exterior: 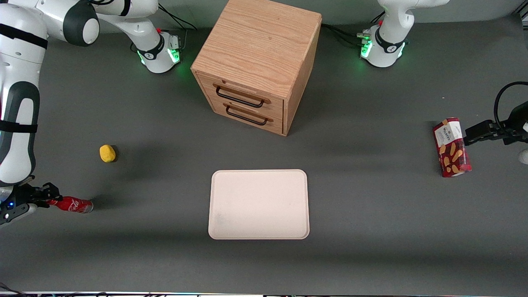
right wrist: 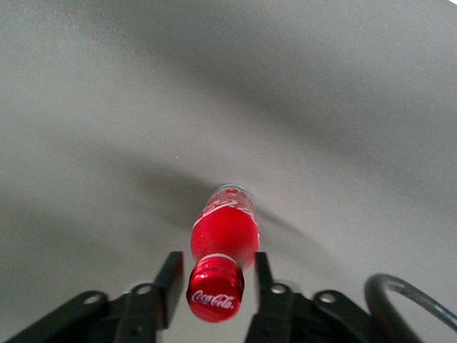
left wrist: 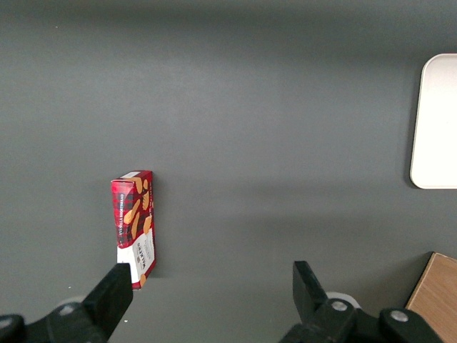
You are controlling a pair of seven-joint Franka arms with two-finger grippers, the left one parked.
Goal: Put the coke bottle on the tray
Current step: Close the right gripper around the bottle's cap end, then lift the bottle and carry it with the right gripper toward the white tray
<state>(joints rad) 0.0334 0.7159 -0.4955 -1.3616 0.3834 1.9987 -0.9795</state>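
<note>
Next, my right gripper will grab the coke bottle by its shiny red cap (exterior: pixel 52 202) to place it on the tray (exterior: pixel 258 204).
The coke bottle (exterior: pixel 74 204), slim and red with white script, stands upright on the dark table toward the working arm's end. Its cap points at my right gripper (exterior: pixel 48 198). In the right wrist view the gripper (right wrist: pixel 218 263) is open, with one finger on each side of the shiny red cap and a small gap on both sides; the bottle (right wrist: pixel 224 232) stretches away from it. The pale pinkish-beige tray (exterior: pixel 258 204) lies flat and bare near the table's middle, well apart from the bottle. Its edge also shows in the left wrist view (left wrist: pixel 435 121).
A wooden two-drawer cabinet (exterior: pixel 255 62) stands farther from the front camera than the tray. A small yellow lump (exterior: pixel 107 153) lies near the bottle, farther from the camera. A red snack box (exterior: pixel 451 147) lies toward the parked arm's end and shows in the left wrist view (left wrist: pixel 134 221).
</note>
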